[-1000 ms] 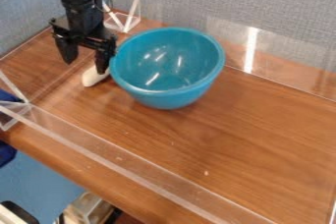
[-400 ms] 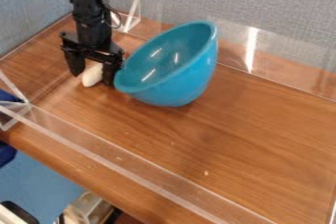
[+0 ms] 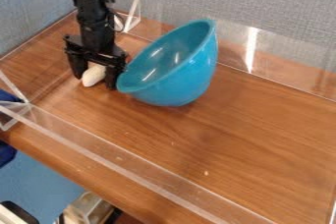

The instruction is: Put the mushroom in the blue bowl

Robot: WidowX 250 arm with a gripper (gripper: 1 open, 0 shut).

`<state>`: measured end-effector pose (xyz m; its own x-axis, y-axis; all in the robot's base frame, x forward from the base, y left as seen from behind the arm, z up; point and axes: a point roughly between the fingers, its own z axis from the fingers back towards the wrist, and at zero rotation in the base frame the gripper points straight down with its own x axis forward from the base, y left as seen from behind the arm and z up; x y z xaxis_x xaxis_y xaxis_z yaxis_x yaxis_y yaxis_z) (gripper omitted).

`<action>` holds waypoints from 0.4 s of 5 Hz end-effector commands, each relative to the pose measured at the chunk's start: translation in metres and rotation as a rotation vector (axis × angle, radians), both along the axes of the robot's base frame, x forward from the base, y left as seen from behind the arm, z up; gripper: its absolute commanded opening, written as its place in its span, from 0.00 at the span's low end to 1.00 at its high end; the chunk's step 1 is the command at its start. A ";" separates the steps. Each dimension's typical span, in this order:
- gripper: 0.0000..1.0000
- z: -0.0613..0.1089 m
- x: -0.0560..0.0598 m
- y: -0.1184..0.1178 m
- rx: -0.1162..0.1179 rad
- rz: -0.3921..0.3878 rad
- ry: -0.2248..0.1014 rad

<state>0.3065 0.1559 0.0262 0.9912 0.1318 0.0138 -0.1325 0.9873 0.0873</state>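
My gripper should close on the cream mushroom [image 3: 93,76] now, because its fingers are down around the mushroom beside the blue bowl [image 3: 171,66].
The mushroom [image 3: 89,78] shows as a small cream piece on the wooden table at the far left, partly hidden behind the gripper. My black gripper [image 3: 96,69] points down with its jaws open, standing over the mushroom with one finger on each side of it. The blue bowl [image 3: 171,66] lies just right of the gripper. It is tipped up on its side, its opening facing up and to the left. Its left rim is right against the gripper's right finger [image 3: 117,70].
Clear acrylic walls [image 3: 144,174] fence the wooden table [image 3: 223,140] on the front, left and back. A clear triangular bracket [image 3: 129,17] stands behind the gripper by the blue-grey backdrop.
The bowl has gone from sitting upright to tilted, its left rim pushed down beside the gripper. The gripper has shifted slightly right and lower over the mushroom, jaws still open.
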 end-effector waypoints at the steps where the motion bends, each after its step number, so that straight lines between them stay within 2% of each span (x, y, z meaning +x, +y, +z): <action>1: 1.00 0.012 0.014 0.000 0.027 -0.010 -0.046; 2: 1.00 0.009 0.015 0.000 0.030 -0.010 -0.044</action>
